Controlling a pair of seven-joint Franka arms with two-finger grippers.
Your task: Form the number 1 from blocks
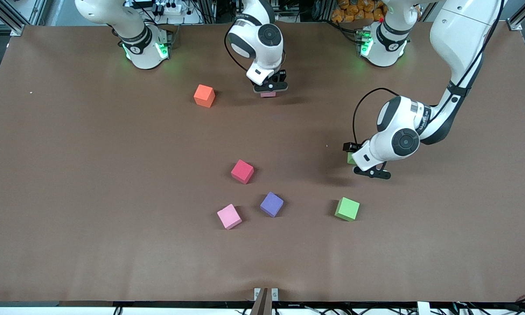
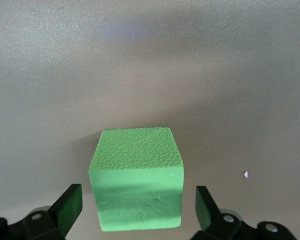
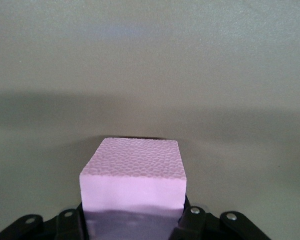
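Observation:
My left gripper should close on the green block now: the green block's near side (image 1: 351, 158) (image 2: 137, 199) reaches between its fingers, so it would hold the block.
My left gripper (image 1: 359, 160) stands open around a bright green block (image 1: 351, 158) that rests on the table. In the left wrist view the green block (image 2: 136, 180) sits between the fingers (image 2: 70, 202), with a gap on each side. My right gripper (image 1: 270, 89) is shut on a pale pink block (image 1: 267, 93), low over the table between the arms' bases; in the right wrist view the pink block (image 3: 134, 185) fills the jaws. A second pink block (image 1: 229, 216) and a second green block (image 1: 347, 208) lie nearer the front camera. No light blue block shows.
An orange cube (image 1: 204, 96) lies beside the right gripper, toward the right arm's end. A red cube (image 1: 242, 171) and a purple cube (image 1: 271, 204) lie mid-table, close to the loose pink block. The brown table (image 1: 70, 175) stretches wide around them.

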